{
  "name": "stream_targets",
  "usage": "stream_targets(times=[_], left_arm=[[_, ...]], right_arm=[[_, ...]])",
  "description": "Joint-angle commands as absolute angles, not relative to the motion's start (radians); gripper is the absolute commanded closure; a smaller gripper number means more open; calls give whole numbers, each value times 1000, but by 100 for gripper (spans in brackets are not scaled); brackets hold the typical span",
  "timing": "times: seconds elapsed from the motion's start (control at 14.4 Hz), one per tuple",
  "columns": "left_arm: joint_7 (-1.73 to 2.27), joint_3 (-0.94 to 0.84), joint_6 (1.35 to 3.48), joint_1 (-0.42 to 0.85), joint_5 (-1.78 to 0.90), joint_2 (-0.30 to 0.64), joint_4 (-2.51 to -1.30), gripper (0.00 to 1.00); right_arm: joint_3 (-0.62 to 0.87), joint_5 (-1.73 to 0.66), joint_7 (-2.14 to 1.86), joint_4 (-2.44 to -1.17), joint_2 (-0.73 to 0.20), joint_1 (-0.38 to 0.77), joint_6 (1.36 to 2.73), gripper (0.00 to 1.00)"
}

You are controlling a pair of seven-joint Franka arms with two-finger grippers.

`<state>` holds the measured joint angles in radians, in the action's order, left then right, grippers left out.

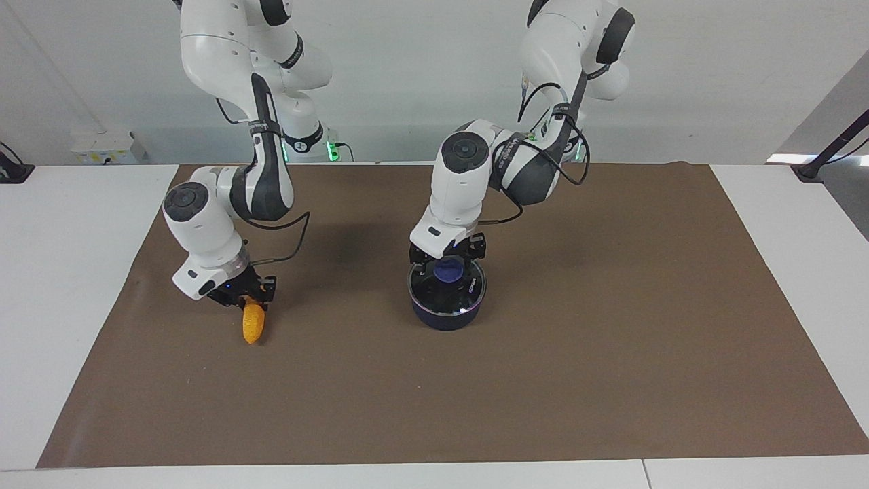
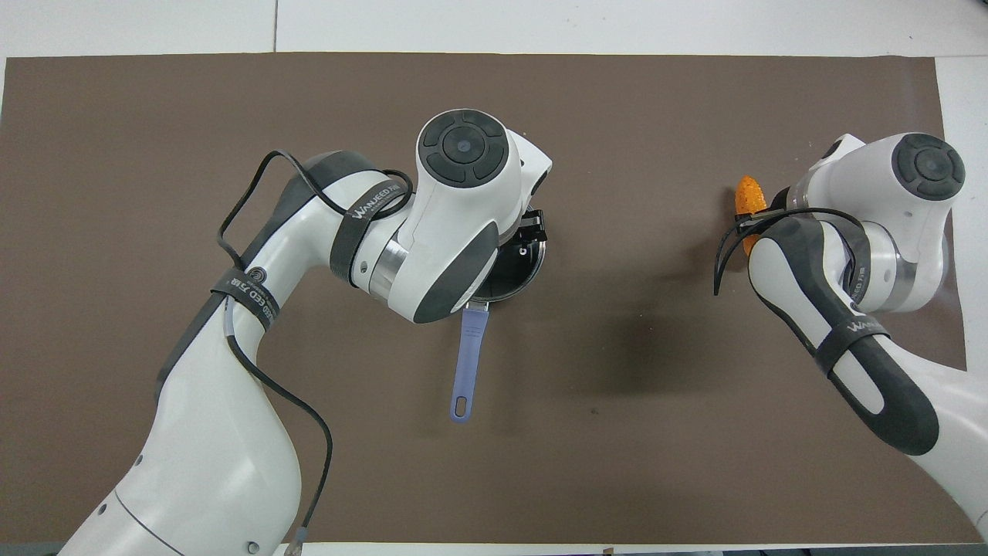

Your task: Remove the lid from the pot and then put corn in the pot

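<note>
The left gripper next needs to grip the narrow blue knob of the glass lid to lift the lid, which is wider than the robot's fingers can open.
The navy pot (image 1: 445,316) stands mid-mat with the glass lid (image 1: 470,291) on it. Its blue handle (image 2: 469,355) points toward the robots. My left gripper (image 1: 448,266) is down over the lid, open, with a finger on each side of the blue knob (image 1: 448,273). In the overhead view the left wrist covers most of the pot (image 2: 519,270). The orange-yellow corn (image 1: 253,324) is toward the right arm's end of the mat. My right gripper (image 1: 250,299) is shut on the corn's middle, and one end points away from the robots. The corn also shows in the overhead view (image 2: 747,197).
A brown mat (image 1: 611,380) covers the white table (image 1: 68,272). A black cable loops beside each wrist. A socket box (image 1: 102,146) sits at the table's edge by the right arm's base.
</note>
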<state>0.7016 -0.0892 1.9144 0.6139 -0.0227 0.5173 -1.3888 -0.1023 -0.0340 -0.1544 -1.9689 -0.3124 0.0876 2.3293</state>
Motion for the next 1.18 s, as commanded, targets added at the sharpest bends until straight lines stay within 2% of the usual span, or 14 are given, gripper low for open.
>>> stream_targets(times=[0.0,0.21,0.48,0.55,0.62,0.69,0.83,1.11], left_arm=[[721,-71,1933,632,-9,525,-1388,0],[722,-71,1927,632,8,525,-1388,5],[721,-71,1917,634,20,523,-1388,33],[722,-69,1917,632,18,523,-1387,38],[723,-69,1917,632,18,523,-1388,51],[721,-69,1917,632,20,523,-1388,56],[721,-69,1916,632,26,523,-1387,56],[718,-71,1884,624,14,503,-1378,56]], right_arm=[[-101,-55,-183,-1953,-308,87,2296,100],[-101,-55,-183,-1913,-307,87,2240,100],[-87,-57,-141,-1827,-296,107,2110,100],[-86,-57,-130,-1812,-296,113,2096,100],[-86,-57,-129,-1812,-296,130,2094,100],[-86,-57,-129,-1810,-295,136,2094,100],[-86,-57,-129,-1789,-288,153,2063,100],[-84,-55,-11,-1665,-296,224,1938,100]])
